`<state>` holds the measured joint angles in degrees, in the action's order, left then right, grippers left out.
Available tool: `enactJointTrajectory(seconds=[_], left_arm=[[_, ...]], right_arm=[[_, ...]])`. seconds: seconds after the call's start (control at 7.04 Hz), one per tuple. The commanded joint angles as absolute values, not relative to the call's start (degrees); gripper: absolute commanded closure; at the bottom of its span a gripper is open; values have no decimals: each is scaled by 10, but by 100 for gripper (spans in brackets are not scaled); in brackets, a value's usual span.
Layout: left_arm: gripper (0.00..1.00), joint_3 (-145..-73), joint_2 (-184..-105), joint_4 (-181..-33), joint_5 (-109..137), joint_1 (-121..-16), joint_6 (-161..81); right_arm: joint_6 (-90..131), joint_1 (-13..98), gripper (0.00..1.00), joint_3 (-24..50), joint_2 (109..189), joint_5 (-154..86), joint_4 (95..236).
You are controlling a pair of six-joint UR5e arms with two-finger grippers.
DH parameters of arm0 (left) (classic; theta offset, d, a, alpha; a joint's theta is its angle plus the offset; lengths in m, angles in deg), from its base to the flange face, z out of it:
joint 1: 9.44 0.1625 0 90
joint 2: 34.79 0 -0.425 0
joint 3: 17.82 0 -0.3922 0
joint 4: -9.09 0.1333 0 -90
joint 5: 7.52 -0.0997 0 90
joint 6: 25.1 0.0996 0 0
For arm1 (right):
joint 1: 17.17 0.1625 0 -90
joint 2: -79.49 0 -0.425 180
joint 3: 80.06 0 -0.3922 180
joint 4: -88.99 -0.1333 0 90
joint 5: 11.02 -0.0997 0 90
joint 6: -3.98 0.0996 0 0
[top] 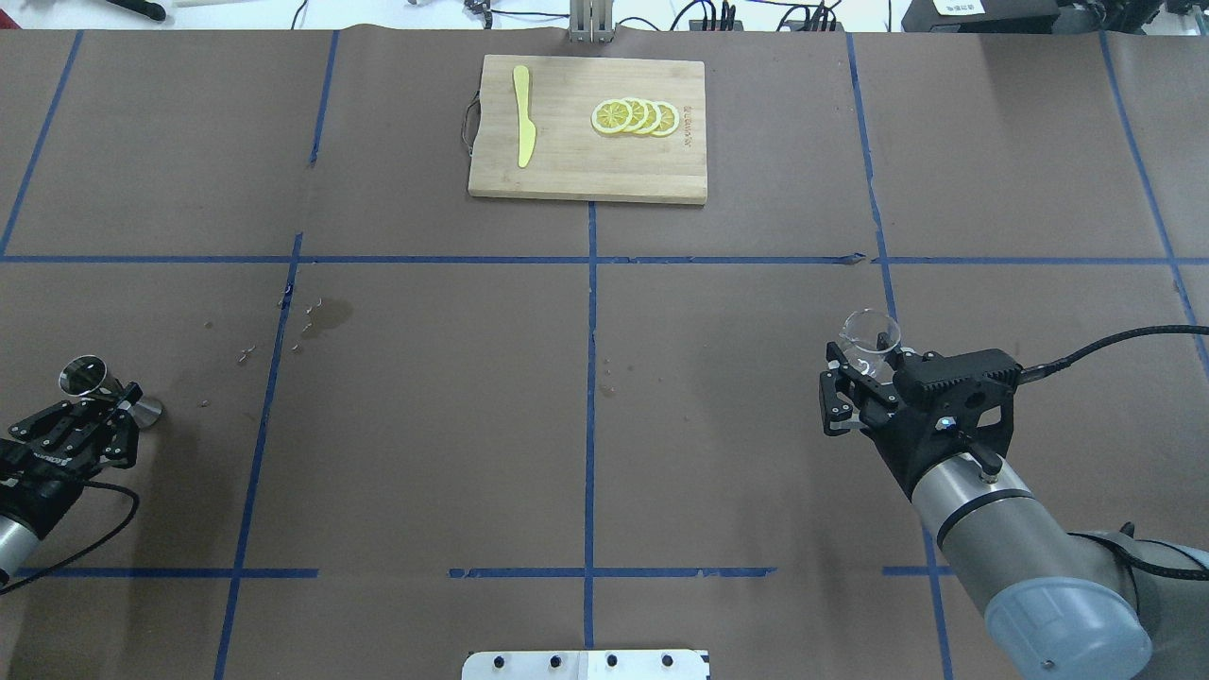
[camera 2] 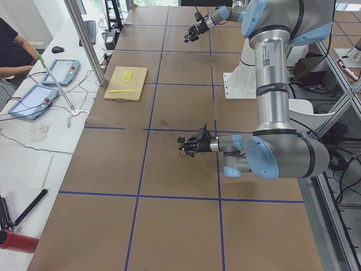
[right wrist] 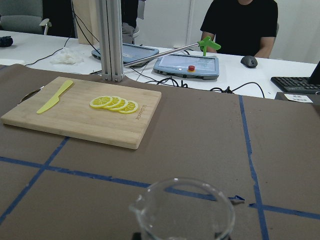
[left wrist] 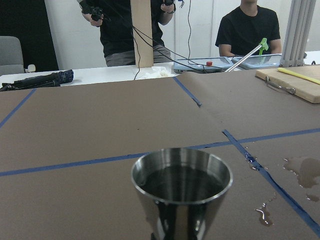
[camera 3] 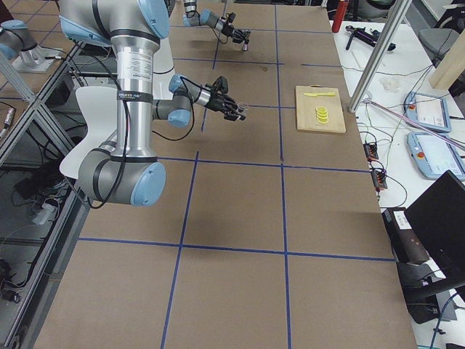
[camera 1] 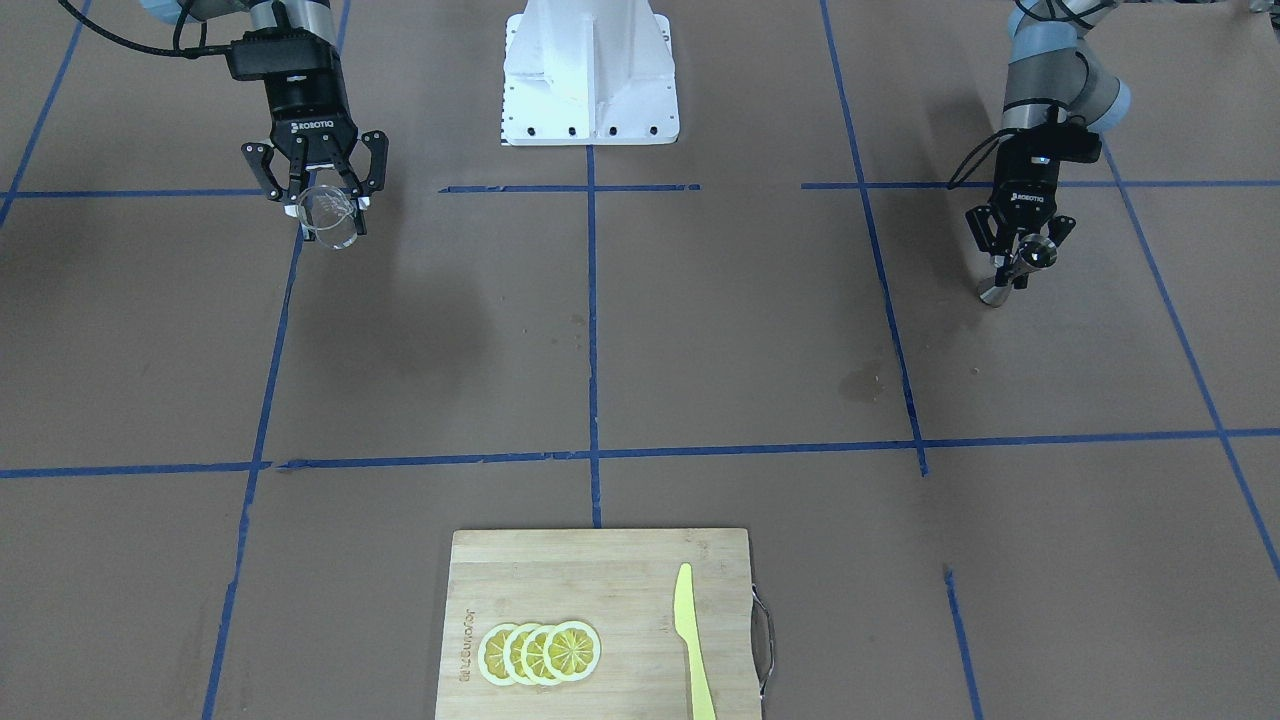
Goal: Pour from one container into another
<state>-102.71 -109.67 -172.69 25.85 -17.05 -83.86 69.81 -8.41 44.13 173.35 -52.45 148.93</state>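
My left gripper will let go now: the jigger's lower cup is resting on the brown paper under my gripper's fingers, so the jigger would stay upright.
My right gripper (camera 1: 325, 200) is shut on the clear glass tumbler (camera 1: 331, 214), the one container, and holds it above the brown table. The glass (right wrist: 182, 210) has a small pouring lip and looks empty in the right wrist view. Overhead, the glass (top: 871, 338) juts forward from the right gripper (top: 864, 364). My left gripper (top: 109, 401) is shut on the waist of the steel jigger (top: 94, 382), the other container, at the table's left edge. The jigger (left wrist: 182, 192) stands upright with dark liquid in its upper cup. The two containers are far apart.
A wooden cutting board (top: 567, 161) sits at the far middle with lemon slices (top: 635, 117) and a yellow knife (top: 523, 127). Wet spots (top: 321, 316) mark the paper near the left arm. The white robot base (camera 1: 590, 75) stands between the arms. People sit beyond the far edge (left wrist: 247, 30).
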Motion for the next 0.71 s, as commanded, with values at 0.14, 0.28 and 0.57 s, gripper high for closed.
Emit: enactJointTrajectory(seconds=[0.14, 0.28, 0.57], left_arm=[[94, -1026, -1099, -1727, 259, -167, -839], [90, -1026, -1100, -1727, 259, -167, -840], [81, -1026, -1100, -1727, 259, -167, -840]], right_arm=[[698, -86, 100, 442, 1732, -524, 1489], [698, -86, 100, 442, 1732, -524, 1489], [698, -87, 100, 442, 1731, -523, 1489]])
